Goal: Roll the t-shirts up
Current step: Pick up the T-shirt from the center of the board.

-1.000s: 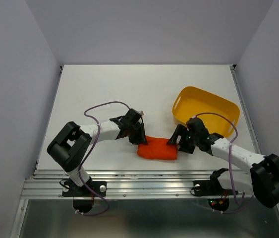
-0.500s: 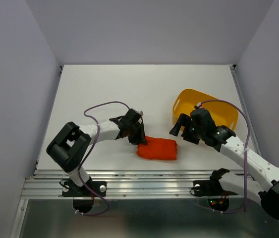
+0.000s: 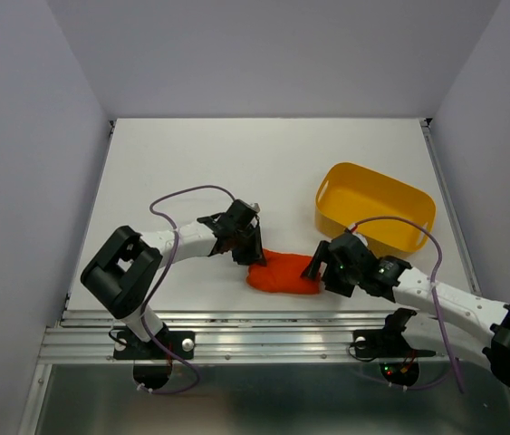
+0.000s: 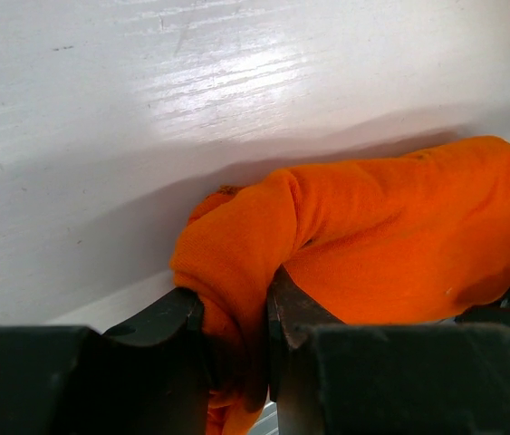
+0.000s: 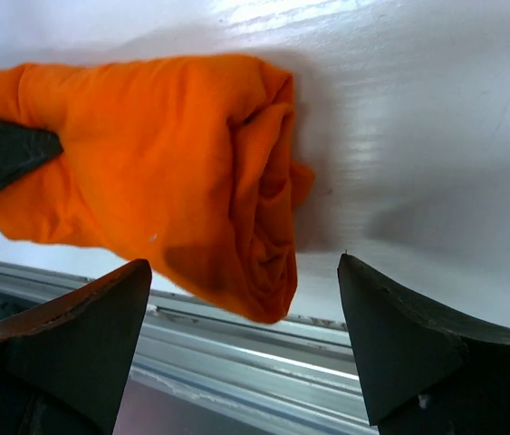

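Observation:
My right gripper is going to pinch the roll's spiral end next, opposite my left gripper, to set the t-shirt in the tub still rolled.
The orange-red t-shirt lies as a short rolled bundle near the table's front edge. My left gripper is shut on its left end, and the left wrist view shows a fold of the t-shirt squeezed between the two dark fingers. My right gripper is at the roll's right end with its jaws wide open. In the right wrist view the spiral end of the t-shirt sits between the spread fingertips without touching either of them.
A yellow tub with handle slots stands behind and to the right of the roll, just beyond the right arm. An aluminium rail runs along the table's near edge, right under the roll.
The right gripper lifted back toward the tub, then dropped to the roll's right end with wider jaws. The left gripper kept its hold, and the roll shifted slightly left.

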